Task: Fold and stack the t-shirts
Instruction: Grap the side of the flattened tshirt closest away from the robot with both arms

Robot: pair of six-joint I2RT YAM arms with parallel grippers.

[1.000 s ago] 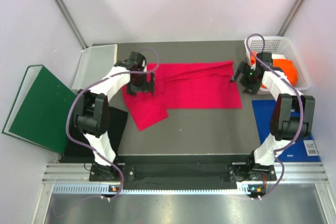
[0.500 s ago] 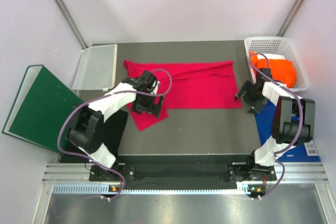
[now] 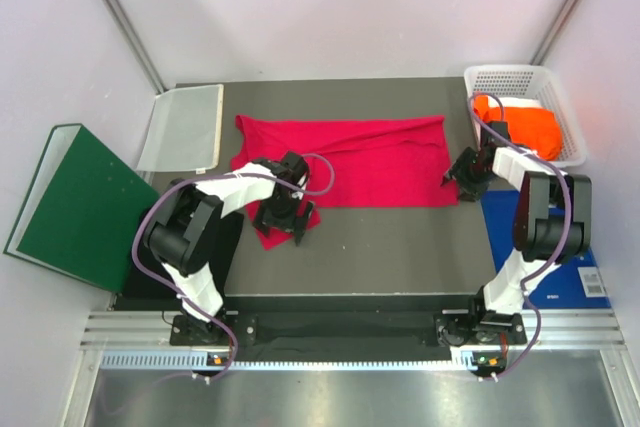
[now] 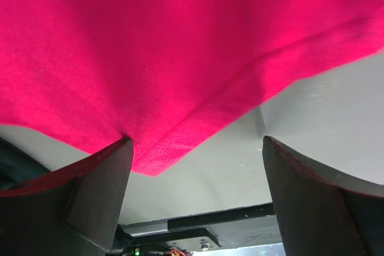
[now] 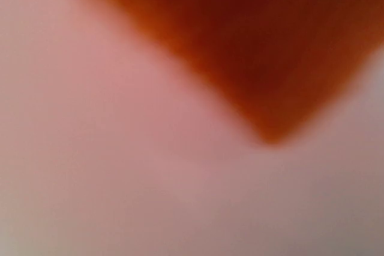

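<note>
The hemmed corner (image 3: 271, 241) (image 4: 163, 153) is ready for my left gripper to close on: my fingers are on both sides of its hem, one creasing the cloth, the other at the tabletop.
The crimson-pink t-shirt (image 3: 375, 162) lies spread across the middle of the table, with a flap (image 3: 268, 237) hanging toward the near left. My left gripper (image 3: 284, 219) hovers over that flap. In the left wrist view it (image 4: 195, 172) is open, its fingers (image 4: 90, 199) wide apart, and the shirt's hemmed corner (image 4: 162, 154) lies beside the left one. My right gripper (image 3: 461, 175) is at the shirt's right edge. Its wrist view is only a blur of orange (image 5: 258, 40) and pink. The orange t-shirt (image 3: 525, 129) lies in the white basket (image 3: 515, 75). Black cloth (image 3: 228, 247) lies at the table's left edge.
A dark green binder (image 3: 70, 202) lies left of the table. A pale flat folder (image 3: 185, 127) sits at the back left. A blue board (image 3: 545, 247) lies at the right, under my right arm. Grey walls close in on three sides.
My left gripper has moved from the shirt's far left part toward me, onto the near flap. My right gripper moved down and slightly toward me, staying at the shirt's right edge.
</note>
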